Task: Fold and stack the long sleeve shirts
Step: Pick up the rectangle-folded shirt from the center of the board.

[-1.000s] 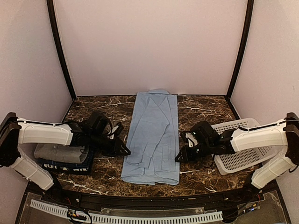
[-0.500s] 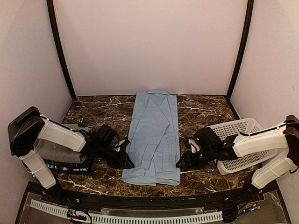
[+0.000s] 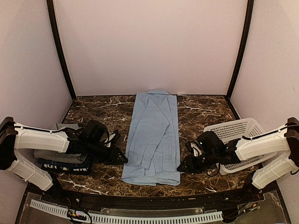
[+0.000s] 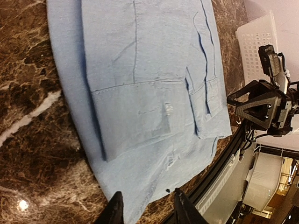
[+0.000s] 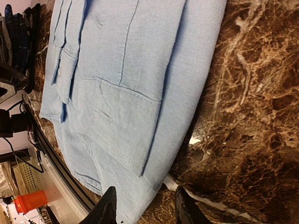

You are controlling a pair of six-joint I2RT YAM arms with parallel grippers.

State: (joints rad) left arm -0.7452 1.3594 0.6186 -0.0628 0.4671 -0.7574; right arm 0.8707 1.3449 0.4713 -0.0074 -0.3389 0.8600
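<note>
The open fingers are on either side of the shirt's edge but still a little too far to the right, so my right gripper should move about 2 cm to the left first and then close on the shirt's edge.
The light blue shirt lies flat and lengthwise in the middle of the table, sleeves folded in, collar at the far end. My left gripper is open and low at the shirt's near left edge. In the left wrist view the shirt's hem corner lies between its open fingers. My right gripper is open at the near right edge, and the shirt edge sits between its fingers. The grey shirt lies folded on the dark navy one at the left, partly hidden by my left arm.
A white lattice basket stands at the right, under my right forearm; it also shows in the left wrist view. The table's black front rail runs just past the shirt's near hem. Dark marble shows on both sides of the shirt.
Both grippers have moved toward the near end of the light blue shirt and dropped lower beside its edges. The shirt has not moved.
</note>
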